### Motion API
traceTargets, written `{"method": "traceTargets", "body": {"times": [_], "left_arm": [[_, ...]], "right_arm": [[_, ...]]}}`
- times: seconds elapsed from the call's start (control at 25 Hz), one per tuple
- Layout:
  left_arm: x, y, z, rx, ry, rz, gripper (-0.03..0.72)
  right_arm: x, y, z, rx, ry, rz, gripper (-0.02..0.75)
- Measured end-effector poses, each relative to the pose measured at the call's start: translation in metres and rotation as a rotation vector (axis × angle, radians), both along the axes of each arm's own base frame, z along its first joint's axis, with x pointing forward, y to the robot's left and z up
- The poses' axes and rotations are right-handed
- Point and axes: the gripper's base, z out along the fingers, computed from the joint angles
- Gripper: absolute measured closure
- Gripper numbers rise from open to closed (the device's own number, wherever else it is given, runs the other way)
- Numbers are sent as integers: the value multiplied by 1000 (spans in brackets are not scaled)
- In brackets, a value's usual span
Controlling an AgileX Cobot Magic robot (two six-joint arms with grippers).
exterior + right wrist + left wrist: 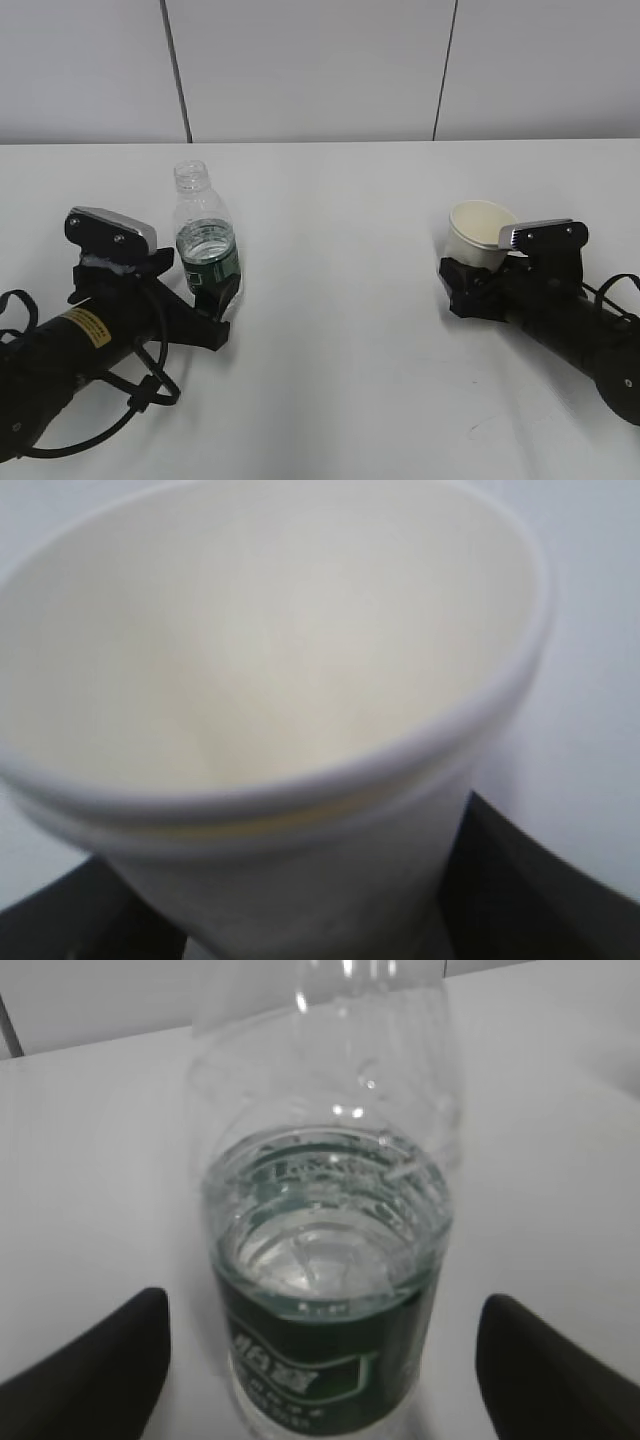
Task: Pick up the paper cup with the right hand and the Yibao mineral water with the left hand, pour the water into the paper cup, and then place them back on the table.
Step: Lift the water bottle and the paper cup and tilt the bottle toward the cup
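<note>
The bottle's shoulders slope in. To pour the water, my left gripper should next grab the bottle by the straight sides at its green label (212, 270).
The Yibao mineral water (203, 215), a clear uncapped bottle with a dark green label, stands upright on the white table (340, 300) at the left. My left gripper (216, 290) is open around its lower part. In the left wrist view the bottle (325, 1260) sits between the black fingertips (110, 1360) with a gap on each side of the left gripper (325, 1365). The off-white paper cup (480, 232) is at the right, held low between the jaws of my right gripper (468, 277). In the right wrist view the cup (270, 660) fills the frame and the right gripper (315, 925) has its jaws on either side of it.
A grey panelled wall (320, 70) rises behind the table's back edge. A faint dark scuff (480, 425) marks the tabletop at the front right. Black cables (130, 390) loop beside the left arm.
</note>
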Motion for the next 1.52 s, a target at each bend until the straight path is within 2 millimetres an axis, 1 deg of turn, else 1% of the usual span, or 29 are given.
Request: {"method": "traceTargets", "body": {"times": [0.08,0.24,0.68,0.76,0.96,1.04,1.16,1.52], "left_arm": [[6,-3,-6,2,4,0,116],[16,-9,-11,-2,-5,-2,116],[33,-16,-1,-36,-61,17,119],[33,-16,-1,-36,-62,17,148],[33,-15,-1,-39,-61,26,284],[33,-16,-1,-37,-60,17,315],[32,-17,-1,-35,-61,4,329],[30,-21,0,-18,-64,-49,334]], "right_arm": [[0,0,0,0,0,2,220],[0,0,0,0,-1,4,220],[0,0,0,2,-3,4,220],[0,1,0,1,-3,8,220],[-1,4,0,-2,-3,48,221],[-1,5,0,-3,-3,64,221],[-2,8,0,-6,-3,104,221],[-9,21,0,-10,0,279,221]]}}
